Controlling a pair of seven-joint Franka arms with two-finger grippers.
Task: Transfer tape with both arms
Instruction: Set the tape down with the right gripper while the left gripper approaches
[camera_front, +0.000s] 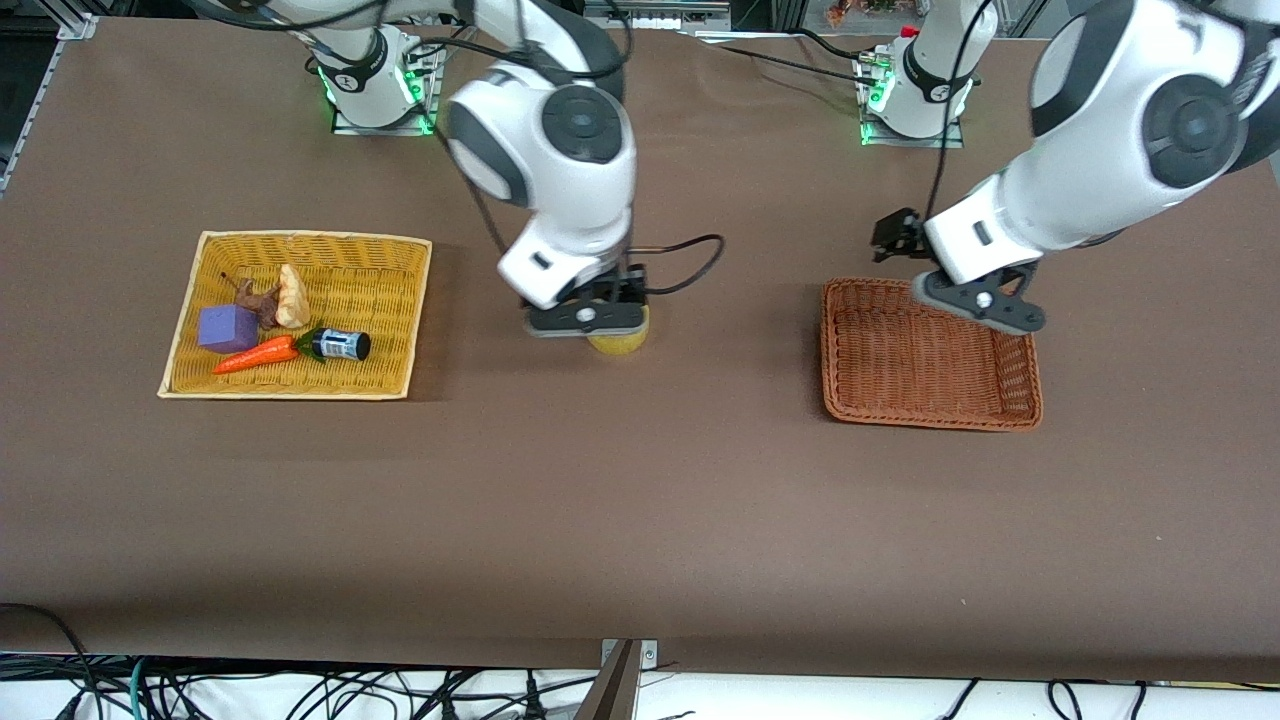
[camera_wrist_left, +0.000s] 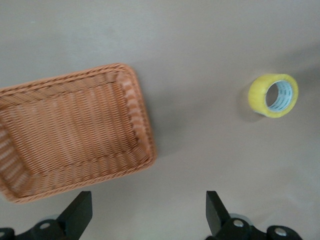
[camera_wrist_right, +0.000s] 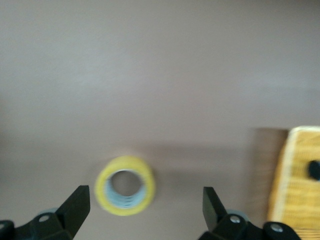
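The tape has to go into the brown wicker basket, so the robot's left gripper should next grab it by its ring side.
The tape, a yellowish ring, rests on the brown table between the two baskets. It also shows in the right wrist view and the left wrist view. My right gripper hangs over the tape, open and empty, its fingers spread wide with the roll off-centre between them. My left gripper is open and empty over the rim of the brown wicker basket on the side toward the robot bases. Its fingers frame bare table beside that basket.
A yellow wicker basket at the right arm's end holds a purple block, a carrot, a dark bottle with a blue label and two brownish items. The brown basket is empty.
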